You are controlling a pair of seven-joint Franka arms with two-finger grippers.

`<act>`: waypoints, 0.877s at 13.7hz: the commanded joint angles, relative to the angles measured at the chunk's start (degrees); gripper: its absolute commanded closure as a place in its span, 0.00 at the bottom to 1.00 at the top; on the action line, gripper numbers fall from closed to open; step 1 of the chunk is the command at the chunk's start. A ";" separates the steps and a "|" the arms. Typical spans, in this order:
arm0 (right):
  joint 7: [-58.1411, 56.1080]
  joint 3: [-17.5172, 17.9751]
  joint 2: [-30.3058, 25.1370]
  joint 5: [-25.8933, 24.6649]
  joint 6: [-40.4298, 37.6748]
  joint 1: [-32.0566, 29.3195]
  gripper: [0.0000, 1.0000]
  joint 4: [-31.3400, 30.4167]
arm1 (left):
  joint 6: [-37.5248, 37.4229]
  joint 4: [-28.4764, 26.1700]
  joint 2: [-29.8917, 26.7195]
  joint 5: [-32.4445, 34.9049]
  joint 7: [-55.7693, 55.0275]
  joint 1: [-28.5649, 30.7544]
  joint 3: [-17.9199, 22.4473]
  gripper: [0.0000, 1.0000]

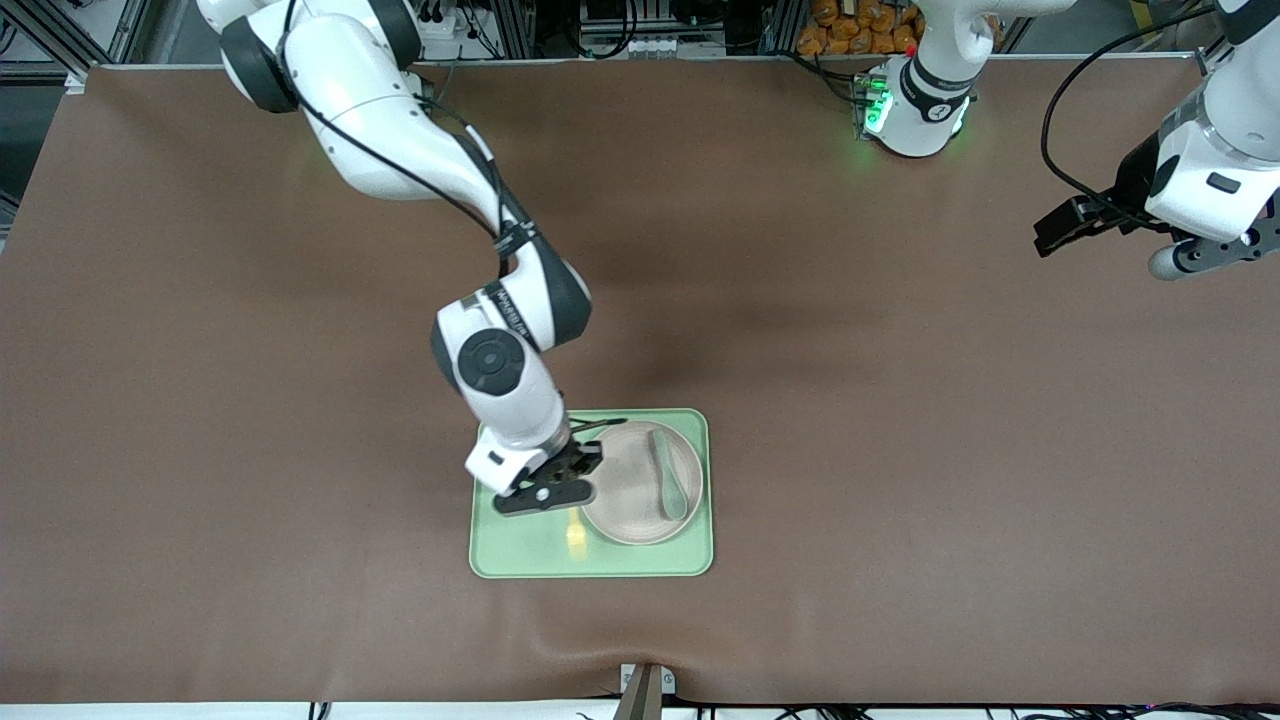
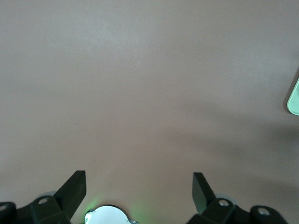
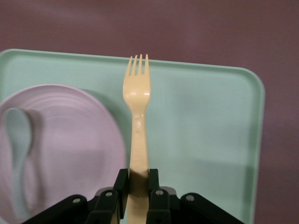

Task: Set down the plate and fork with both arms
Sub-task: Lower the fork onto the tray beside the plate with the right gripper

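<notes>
The fork's teeth hang above the pale green tray (image 1: pixel 520 550) (image 3: pixel 201 140), so for now my right gripper stays closed on the fork until the fork is lower.
The pale yellow fork (image 3: pixel 136 93) is pinched by its handle in my right gripper (image 3: pixel 138 175), which is shut on it. Its tines point out over the bare part of the pale green tray (image 3: pixel 201 140). In the front view the right gripper (image 1: pixel 565 497) is over the tray (image 1: pixel 520 550), and the fork (image 1: pixel 576 537) shows just below it. It is beside the off-white plate (image 1: pixel 625 500) toward the right arm's end. The plate (image 3: pixel 70 130) sits in the tray. My left gripper (image 2: pixel 139 179) waits open and empty over bare table at the left arm's end (image 1: pixel 1190 258).
A grey-green spoon (image 1: pixel 668 485) lies in the plate (image 3: pixel 18 135). The tray's corner (image 2: pixel 294 100) shows at the edge of the left wrist view. The left arm's green-lit base (image 1: pixel 915 105) stands at the table's back edge. Brown mat (image 1: pixel 900 450) surrounds the tray.
</notes>
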 commanded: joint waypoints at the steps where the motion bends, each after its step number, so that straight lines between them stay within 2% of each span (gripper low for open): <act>1: 1.03 0.60 -1.82 0.38 -3.59 -1.67 0.95 -3.62 | 0.06 0.30 -0.22 1.47 -1.46 -0.19 -0.91 0.00; 7: 4.99 0.51 -1.47 0.38 -2.71 -2.03 0.95 -6.97 | 0.94 0.30 -0.40 -0.28 -1.37 0.25 -0.91 0.00; 12: 8.06 0.51 -1.21 0.38 3.26 -0.97 0.95 -10.58 | 1.91 0.56 -0.22 -1.34 -0.76 0.52 -0.73 0.00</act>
